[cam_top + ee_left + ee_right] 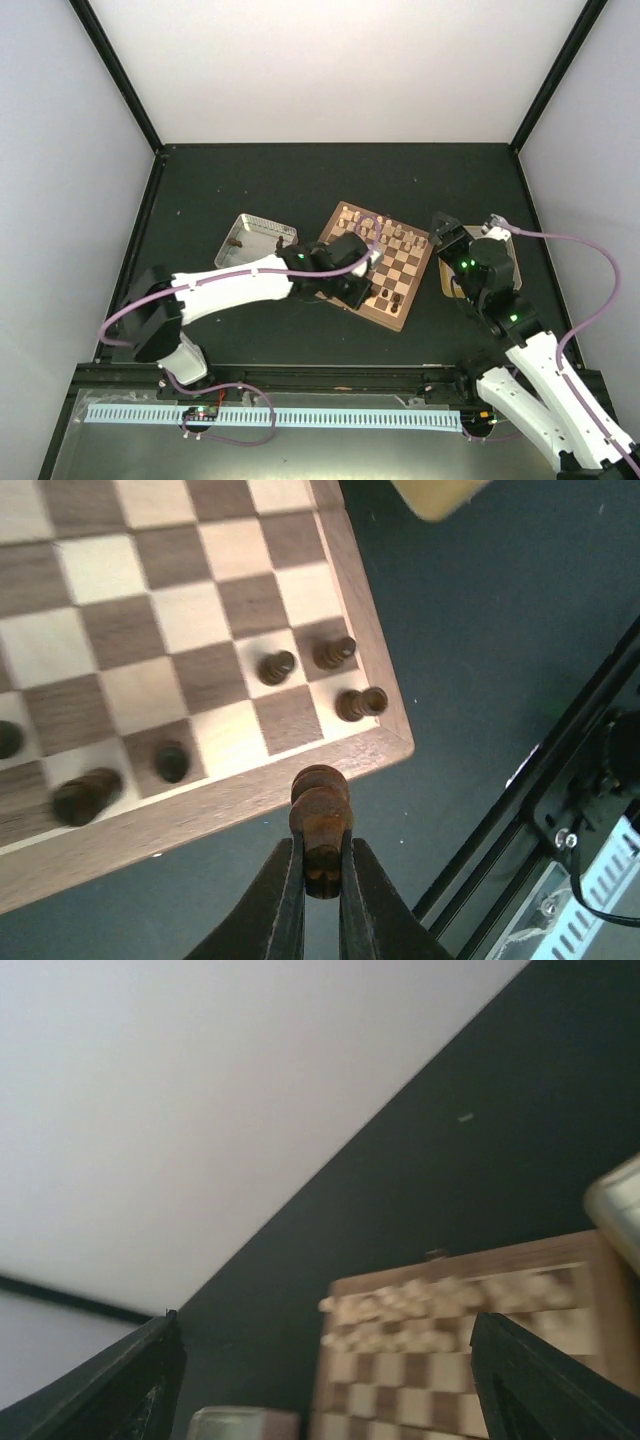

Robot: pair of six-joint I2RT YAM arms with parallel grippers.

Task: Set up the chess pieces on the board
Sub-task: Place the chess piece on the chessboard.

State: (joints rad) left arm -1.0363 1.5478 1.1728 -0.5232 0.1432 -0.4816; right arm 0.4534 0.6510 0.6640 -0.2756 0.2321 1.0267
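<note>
I should keep my left gripper closed: the dark brown piece (320, 815) is still high, short of the empty dark square, and would drop by the board's near rim. I should lower it about 7 cm and move it about 3 cm to the right first, then let go of it.
In the left wrist view my left gripper (321, 852) is shut on a dark brown chess piece (320, 815), held just off the near rim of the board (200, 815). Several dark chess pieces stand on the squares by that corner, among them one (277, 667) beside another (335, 652) and a third (361, 703). From above, the left gripper (358, 292) hangs over the near edge of the board (405, 262). My right gripper (446, 236) stands open and empty just right of the board. Its fingers (540, 1380) frame a blurred board (450, 1360).
Cream-white pieces (385, 228) line the board's far side. A metal tray (255, 240) lies left of the board. Another tray (500, 238) sits on the right under my right arm. The black frame rail (560, 780) runs close to the board's near corner.
</note>
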